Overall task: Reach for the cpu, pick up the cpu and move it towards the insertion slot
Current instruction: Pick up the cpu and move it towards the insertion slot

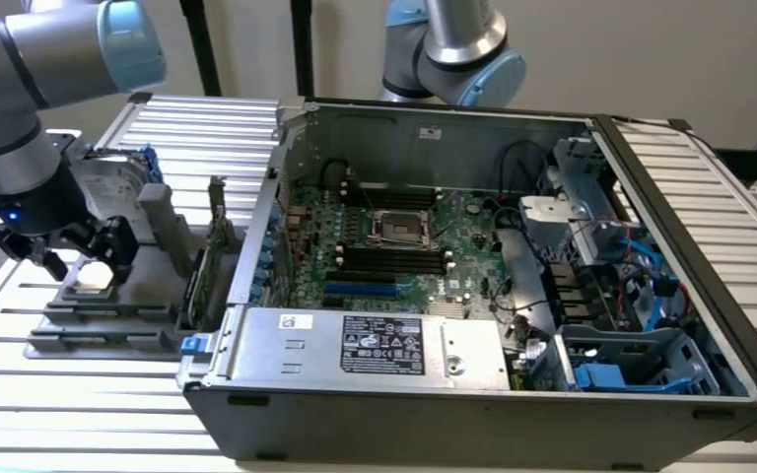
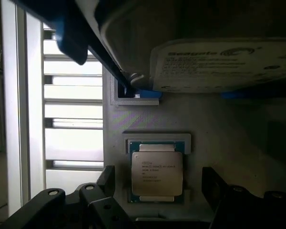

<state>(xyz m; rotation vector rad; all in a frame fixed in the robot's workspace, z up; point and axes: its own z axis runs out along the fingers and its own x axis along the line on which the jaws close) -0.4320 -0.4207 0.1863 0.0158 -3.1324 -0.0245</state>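
Observation:
My gripper should close on the CPU now: its fingers are beside both side edges of the CPU (image 1: 94, 274). Closing now would hold it.
The cpu (image 2: 157, 172) is a small flat square chip with a silvery top, lying in a recess of a grey holder tray (image 2: 238, 133). In the exterior view the cpu (image 1: 94, 274) sits on that tray (image 1: 103, 310) at the exterior view's left, outside the computer case. My gripper (image 1: 79, 258) hangs just above it, open, with one black finger (image 2: 107, 183) on each side of the chip and a gap to it. The insertion slot (image 1: 398, 226) is the square metal-framed socket on the motherboard inside the open case.
An upright silver hard drive (image 2: 219, 64) with a blue bracket stands in the tray just beyond the cpu. The open computer case (image 1: 484, 296) fills the middle, with long black memory slots (image 1: 392, 261) near the socket. A second arm (image 1: 451, 49) stands behind the case.

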